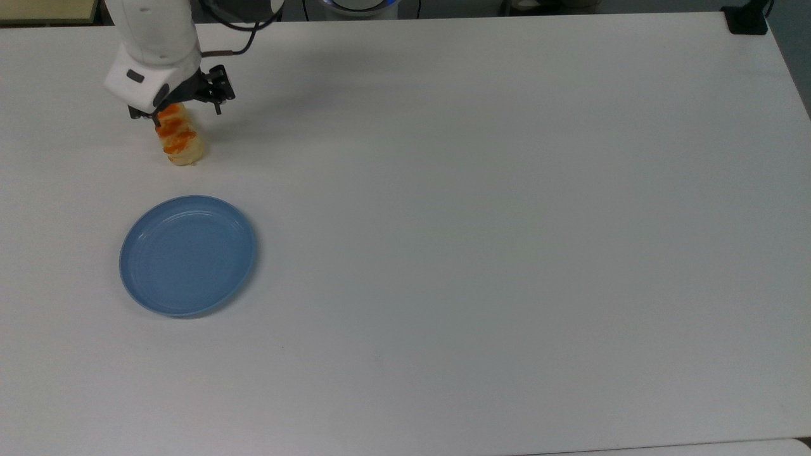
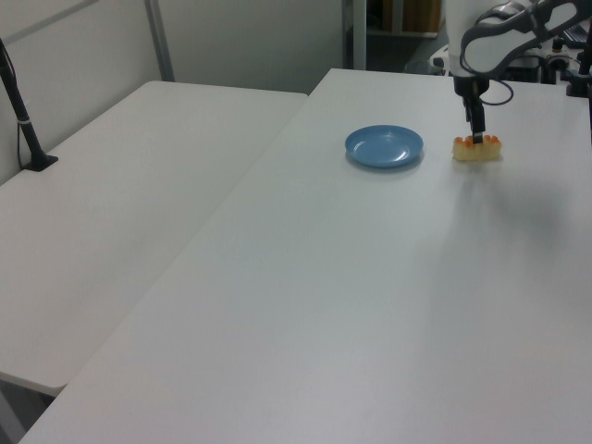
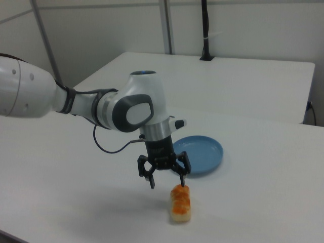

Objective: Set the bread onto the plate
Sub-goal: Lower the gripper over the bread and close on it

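My gripper is going to grab the bread by its pale sides next, so that the bread can go onto the light-blue plate (image 2: 384,146).
The bread (image 1: 180,140) is a pale-tan roll with orange-brown glaze, lying on the white table in the top view's upper left. It also shows in the left view (image 2: 477,149) and the right view (image 3: 180,203). My gripper (image 1: 187,116) hangs open just above the roll's far end, one finger over the roll and the other off to one side (image 3: 167,182), and holds nothing. The light-blue plate (image 1: 188,254) sits bare on the table a short way from the bread, towards the top view's bottom. The plate also appears in the left view (image 2: 384,146) and the right view (image 3: 202,152).
The white table (image 1: 507,221) stretches wide to the top view's right. A black clamp base (image 1: 746,19) sits at its upper right corner. A second white table (image 2: 120,185) with a black post (image 2: 23,120) adjoins on the left view's left.
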Controlling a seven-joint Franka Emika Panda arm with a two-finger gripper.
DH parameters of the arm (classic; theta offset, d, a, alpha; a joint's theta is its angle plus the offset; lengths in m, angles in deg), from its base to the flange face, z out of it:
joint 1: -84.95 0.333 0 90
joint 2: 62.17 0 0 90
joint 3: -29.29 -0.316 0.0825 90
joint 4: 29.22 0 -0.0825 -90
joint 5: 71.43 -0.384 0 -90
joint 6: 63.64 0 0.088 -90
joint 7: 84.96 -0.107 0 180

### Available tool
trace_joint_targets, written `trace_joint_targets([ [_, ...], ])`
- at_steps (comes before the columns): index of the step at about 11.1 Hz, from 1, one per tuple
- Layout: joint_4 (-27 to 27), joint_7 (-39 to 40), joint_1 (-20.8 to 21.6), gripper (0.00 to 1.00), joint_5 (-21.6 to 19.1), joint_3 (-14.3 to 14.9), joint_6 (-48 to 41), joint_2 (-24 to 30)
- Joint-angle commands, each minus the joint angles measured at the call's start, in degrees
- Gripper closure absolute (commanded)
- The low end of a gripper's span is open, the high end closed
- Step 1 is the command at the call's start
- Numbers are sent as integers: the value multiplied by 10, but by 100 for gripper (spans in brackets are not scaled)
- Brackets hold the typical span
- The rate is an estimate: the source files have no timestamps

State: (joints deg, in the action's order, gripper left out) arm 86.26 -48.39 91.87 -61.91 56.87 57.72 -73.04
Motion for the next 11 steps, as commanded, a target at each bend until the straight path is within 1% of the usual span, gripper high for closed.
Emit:
trace_joint_targets([
  [1, 22, 15, 4, 0, 9, 7, 46, -29],
  [2, 23, 15, -1, 0, 9, 7, 62, -39],
  [4, 22, 16, -11, 0, 11, 8, 64, -40],
  [5, 22, 16, -12, 3, 14, 7, 64, -40],
  [6, 23, 15, -12, 12, 18, 7, 64, -41],
  [8, 23, 15, -10, 49, 19, 7, 64, -42],
  [9, 22, 12, -8, 63, 18, 7, 63, -41],
  [11, 18, 9, -4, 85, 18, 3, 53, -34],
])
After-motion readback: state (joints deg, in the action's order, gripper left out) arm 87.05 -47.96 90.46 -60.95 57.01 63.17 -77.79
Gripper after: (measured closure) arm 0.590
